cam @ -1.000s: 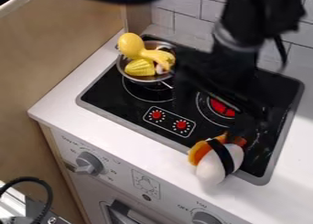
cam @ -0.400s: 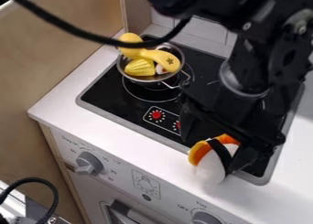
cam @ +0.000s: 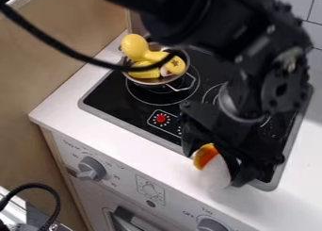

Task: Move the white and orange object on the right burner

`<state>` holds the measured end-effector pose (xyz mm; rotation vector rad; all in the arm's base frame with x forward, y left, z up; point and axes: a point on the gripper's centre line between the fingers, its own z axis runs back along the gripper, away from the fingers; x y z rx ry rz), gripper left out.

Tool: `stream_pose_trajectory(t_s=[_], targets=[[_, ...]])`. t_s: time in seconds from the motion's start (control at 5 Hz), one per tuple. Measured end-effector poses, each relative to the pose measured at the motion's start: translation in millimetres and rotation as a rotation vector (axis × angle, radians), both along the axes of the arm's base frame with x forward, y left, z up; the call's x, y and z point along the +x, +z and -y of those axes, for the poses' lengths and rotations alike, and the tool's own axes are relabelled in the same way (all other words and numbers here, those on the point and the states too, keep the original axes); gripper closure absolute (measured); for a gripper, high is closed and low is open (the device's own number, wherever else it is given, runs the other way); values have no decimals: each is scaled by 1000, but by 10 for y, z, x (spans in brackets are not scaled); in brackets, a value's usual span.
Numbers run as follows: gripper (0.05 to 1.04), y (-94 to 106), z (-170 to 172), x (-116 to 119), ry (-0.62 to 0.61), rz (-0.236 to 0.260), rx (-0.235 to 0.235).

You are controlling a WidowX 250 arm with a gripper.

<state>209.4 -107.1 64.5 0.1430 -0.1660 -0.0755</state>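
I will next grab the white and orange object by its middle, between its colored ends, with my gripper. Then I will move the object onto the burner.
The black gripper (cam: 213, 163) is low over the stove's front edge at the lower right, open. One finger is at the left of the white and orange object (cam: 215, 173), the other at its right. The object's orange end points up and back, and its white end lies toward the counter's front edge. Its black band is hidden behind the gripper. Most of the right burner (cam: 213, 91) is covered by the arm, with part of its ring showing.
A metal pan (cam: 151, 80) holding yellow toys (cam: 141, 50) stands on the left rear burner. A red knob (cam: 161, 118) is on the cooktop (cam: 113, 97). White counter (cam: 75, 99) borders it, with a wooden wall on the left.
The arm has come forward and down from over the right burner, and the gripper now straddles the white and orange object. The object has hardly moved.
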Motion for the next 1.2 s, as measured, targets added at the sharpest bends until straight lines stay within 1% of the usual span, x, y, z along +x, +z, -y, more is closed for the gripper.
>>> stream_pose_trajectory(t_s=[0.2, 0.4, 0.6, 0.8, 1.0, 1.2], targets=[[85, -97, -26, 23, -14, 31, -15], [112, -239, -64, 73, -36, 64, -33], [272, -253, -90, 105, -74, 67, -37], [307, -248, -124, 108, -96, 48, -44], [308, -195, -221, 82, -72, -22, -10], [308, 82, -235, 134, -52, -70, 18]])
